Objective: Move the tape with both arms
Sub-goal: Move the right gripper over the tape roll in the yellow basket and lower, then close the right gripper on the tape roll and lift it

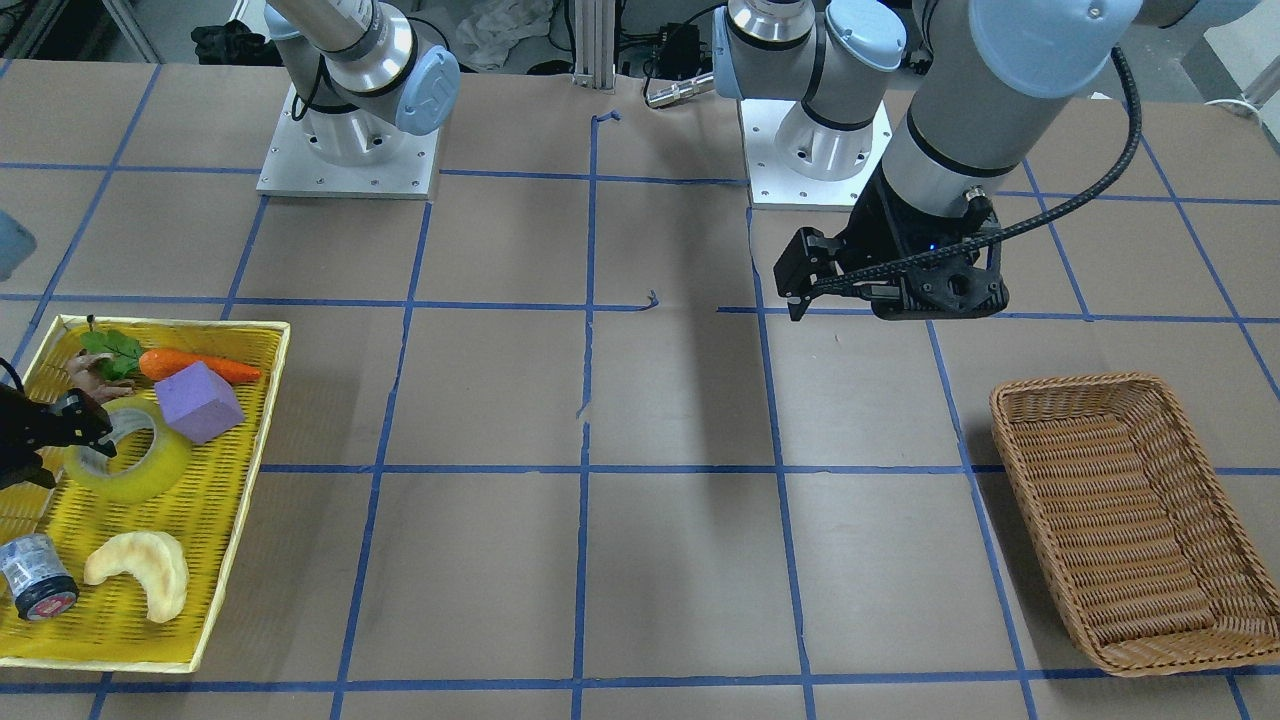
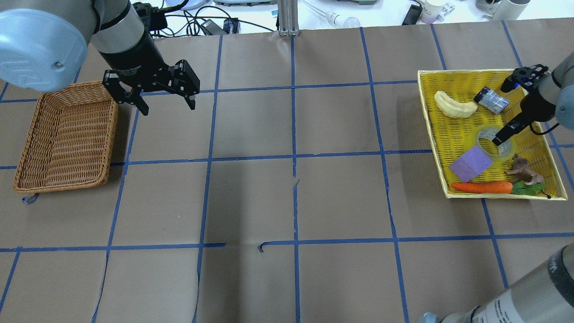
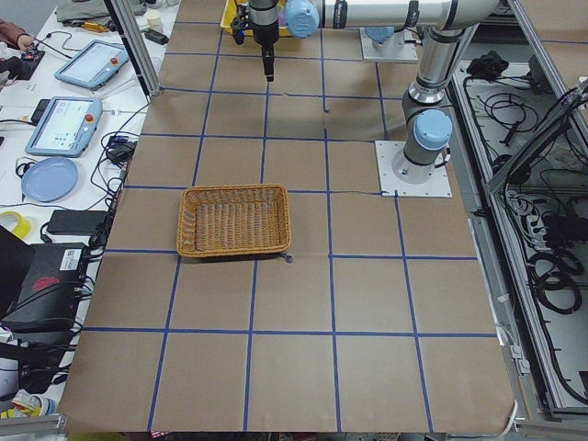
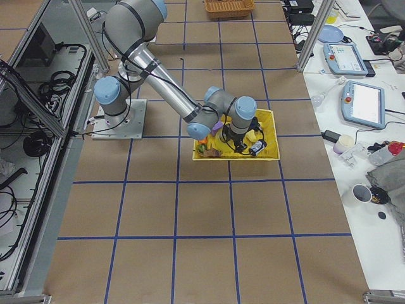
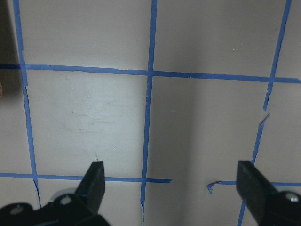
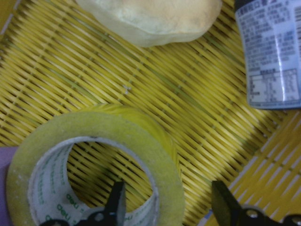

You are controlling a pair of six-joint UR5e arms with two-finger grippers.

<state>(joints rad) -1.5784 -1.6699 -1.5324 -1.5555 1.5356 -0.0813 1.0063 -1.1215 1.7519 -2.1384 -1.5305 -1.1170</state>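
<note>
My right gripper is going to pick up the tape roll by its ring's side (image 1: 132,480) (image 6: 167,197) next. Then the roll can be transferred between both arms.
The yellow tape roll (image 1: 150,470) lies flat in the yellow tray (image 1: 200,520), next to a purple block (image 1: 197,401). It also shows in the overhead view (image 2: 480,137) and fills the right wrist view (image 6: 94,127). My right gripper (image 6: 169,207) is open and low over the roll. One finger is inside the ring's hole and the other outside, with the roll's wall between them. It also shows in the overhead view (image 2: 497,140). My left gripper (image 2: 168,107) is open and empty above bare table, beside the basket; the left wrist view shows it too (image 5: 171,179).
A wicker basket (image 2: 67,134) stands on the robot's left side of the table. The tray (image 2: 453,130) also holds a carrot (image 2: 482,187), a pale crescent-shaped piece (image 2: 455,107), a small grey cylinder (image 2: 491,100) and a brown toy animal (image 2: 522,168).
</note>
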